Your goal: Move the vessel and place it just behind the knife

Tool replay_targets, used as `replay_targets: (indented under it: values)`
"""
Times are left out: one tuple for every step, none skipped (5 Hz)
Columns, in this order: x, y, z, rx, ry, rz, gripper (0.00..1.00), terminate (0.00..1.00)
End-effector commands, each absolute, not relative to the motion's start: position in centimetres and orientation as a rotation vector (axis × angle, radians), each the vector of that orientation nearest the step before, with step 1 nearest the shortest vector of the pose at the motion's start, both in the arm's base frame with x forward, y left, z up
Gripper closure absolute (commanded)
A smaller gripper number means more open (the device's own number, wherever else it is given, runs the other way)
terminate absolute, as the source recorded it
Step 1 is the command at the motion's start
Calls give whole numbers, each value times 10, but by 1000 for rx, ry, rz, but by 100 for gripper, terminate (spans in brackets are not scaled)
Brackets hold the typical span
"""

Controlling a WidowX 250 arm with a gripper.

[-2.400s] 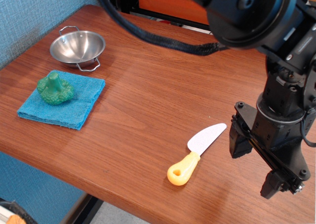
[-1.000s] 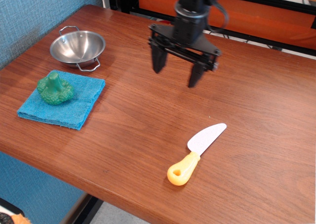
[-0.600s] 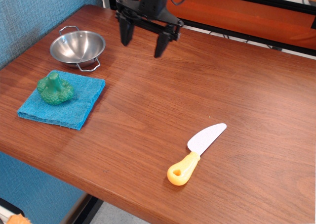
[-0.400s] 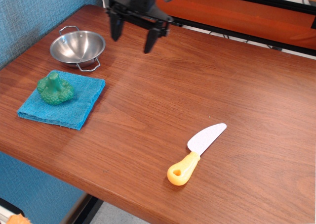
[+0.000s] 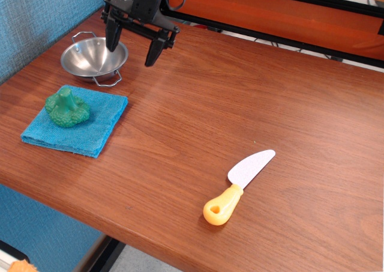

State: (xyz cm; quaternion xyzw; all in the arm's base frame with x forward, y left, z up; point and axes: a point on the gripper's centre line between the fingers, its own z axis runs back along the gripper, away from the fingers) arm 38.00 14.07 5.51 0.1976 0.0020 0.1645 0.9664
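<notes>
I need to grab the vessel next with my gripper, by its rim between the wire handles, so that I can place it just behind the knife (image 5: 237,187).
The vessel (image 5: 90,57), a small shiny steel bowl with two wire loop handles, sits at the back left of the wooden table. The knife (image 5: 237,187), with a pale grey blade and yellow-orange handle, lies near the front right, blade pointing to the back right. My gripper (image 5: 131,51) is open and empty, hanging over the bowl's right rim. One finger is above the bowl's inside and the other is to the right of the bowl.
A green toy broccoli (image 5: 67,108) rests on a folded blue cloth (image 5: 77,120) in front of the bowl. A blue wall runs along the left side. An orange and black frame (image 5: 282,11) stands behind the table (image 5: 252,98).
My gripper has swept from the front right, across the table's middle, to the back left over the bowl's right rim. It has stayed open. The bowl, knife, cloth and broccoli have not moved.
</notes>
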Motion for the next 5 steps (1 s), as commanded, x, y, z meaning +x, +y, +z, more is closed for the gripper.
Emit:
replay_targets:
  values:
    - [377,160,67,471,-79,396,0,0]
    - [376,172,57,481,-57,411,0,0]
    - [374,178,53,479,-73,428,0,0]
    - [371,182,49,489,-77,448,0,0]
    - [372,185,43,487,-75,456,100,0]
